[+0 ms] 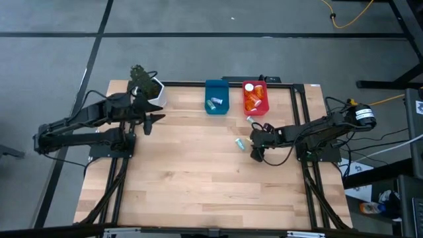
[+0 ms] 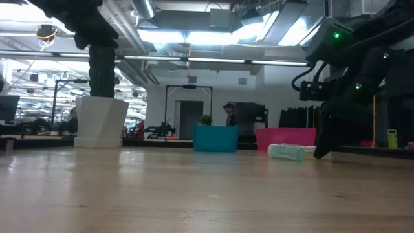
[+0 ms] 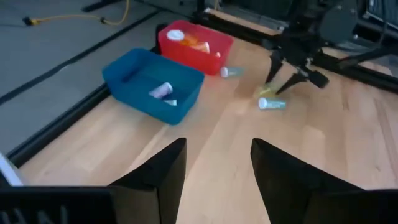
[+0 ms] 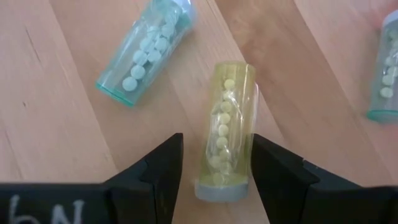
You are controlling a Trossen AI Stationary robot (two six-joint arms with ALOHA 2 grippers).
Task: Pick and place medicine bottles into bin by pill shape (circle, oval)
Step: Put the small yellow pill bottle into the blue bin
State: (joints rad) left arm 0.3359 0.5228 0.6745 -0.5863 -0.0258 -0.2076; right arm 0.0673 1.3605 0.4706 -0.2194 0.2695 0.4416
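My right gripper grabs the yellowish vial by its end with the cap [image 4: 221, 185] next, to sort its round pills into the blue bin.
A yellowish vial [image 4: 227, 124] with round pills lies on its side on the table. My right gripper [image 4: 216, 144] is open and low over it, one finger on either side of its capped end, which shows a small gap on each side. A pale teal vial [image 4: 146, 53] lies beside it, also seen in the high view [image 1: 239, 143]. Another teal vial [image 1: 248, 119] lies near the red bin [image 1: 264, 109]. The blue bin [image 1: 216, 106] holds small vials and the red bin holds orange bottles. My left gripper [image 1: 158, 119] is open and empty above the table's far left.
A white plant pot [image 1: 153, 91] stands at the far left corner, beside my left arm. The two bins stand side by side at the far edge. Bare wooden table lies toward the near edge [image 1: 205, 198].
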